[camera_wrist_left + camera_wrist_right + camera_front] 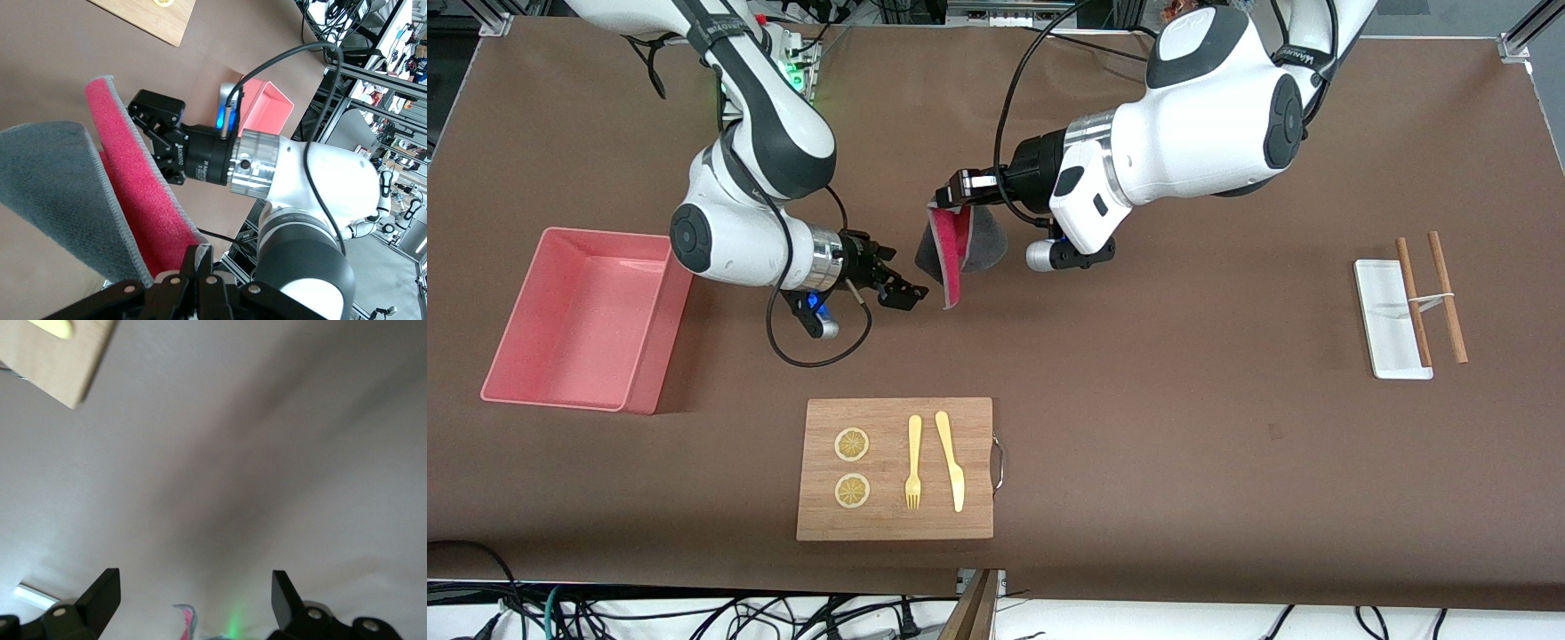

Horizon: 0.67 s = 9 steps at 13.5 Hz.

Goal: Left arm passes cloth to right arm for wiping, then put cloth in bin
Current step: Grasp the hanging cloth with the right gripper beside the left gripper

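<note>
My left gripper stays closed on the cloth's top corner. For wiping, my right gripper should next grab the cloth by its free hanging edge [947, 292].
The cloth [960, 247], dark grey with a bright pink inner face, hangs folded in the air over the middle of the table, with my left gripper [943, 197] shut on its top corner. In the left wrist view the pinched corner sits between the closed fingertips of the left gripper [207, 257], and the cloth [137, 193] drapes away from them. My right gripper [907, 295] is open just beside the cloth's hanging edge, not touching it. In the right wrist view the right gripper [193, 590] holds nothing. The pink bin [543, 356] sits toward the right arm's end of the table.
A wooden board [978, 418] with two lemon slices, a yellow fork and a yellow knife lies nearer to the front camera. A white tray [1383, 311] with two wooden sticks across it lies toward the left arm's end. The right arm's cable [818, 356] loops near the table.
</note>
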Motion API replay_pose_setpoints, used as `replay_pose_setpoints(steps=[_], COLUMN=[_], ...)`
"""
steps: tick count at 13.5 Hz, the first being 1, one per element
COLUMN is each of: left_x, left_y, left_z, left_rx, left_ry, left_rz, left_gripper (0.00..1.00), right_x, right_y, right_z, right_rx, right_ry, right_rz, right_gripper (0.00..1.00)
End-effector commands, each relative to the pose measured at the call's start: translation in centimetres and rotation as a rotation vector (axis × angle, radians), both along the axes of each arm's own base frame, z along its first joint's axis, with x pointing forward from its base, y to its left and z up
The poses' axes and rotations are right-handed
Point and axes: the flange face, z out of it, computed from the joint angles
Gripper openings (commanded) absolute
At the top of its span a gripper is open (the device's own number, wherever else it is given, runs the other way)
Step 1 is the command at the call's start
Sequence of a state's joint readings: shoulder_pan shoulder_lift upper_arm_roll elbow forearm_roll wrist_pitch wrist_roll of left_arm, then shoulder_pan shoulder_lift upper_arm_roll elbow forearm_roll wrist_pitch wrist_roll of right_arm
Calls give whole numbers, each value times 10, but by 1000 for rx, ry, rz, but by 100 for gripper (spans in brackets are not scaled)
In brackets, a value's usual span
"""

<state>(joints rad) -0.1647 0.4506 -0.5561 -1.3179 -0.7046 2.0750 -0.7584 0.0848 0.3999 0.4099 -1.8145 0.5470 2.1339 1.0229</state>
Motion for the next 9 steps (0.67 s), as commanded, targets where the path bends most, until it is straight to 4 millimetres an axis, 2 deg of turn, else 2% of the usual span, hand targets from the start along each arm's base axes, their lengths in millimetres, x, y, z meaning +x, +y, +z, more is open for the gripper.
replay_pose_setpoints(steps=[1, 5, 9], left_x=[5, 6, 6], left_y=[6, 8, 8], left_z=[5, 6, 5], left_rx=[-33, -33, -34], left_ry=[-7, -6, -10], left_rz=[0, 4, 1], left_gripper=[0, 0, 0], right_x=[-11, -23, -23], right_y=[2, 6, 9], right_z=[-5, -13, -12], right_rx=[44, 94, 152], right_ry=[63, 163, 204], right_rz=[-55, -66, -105], right_gripper=[100, 100, 100])
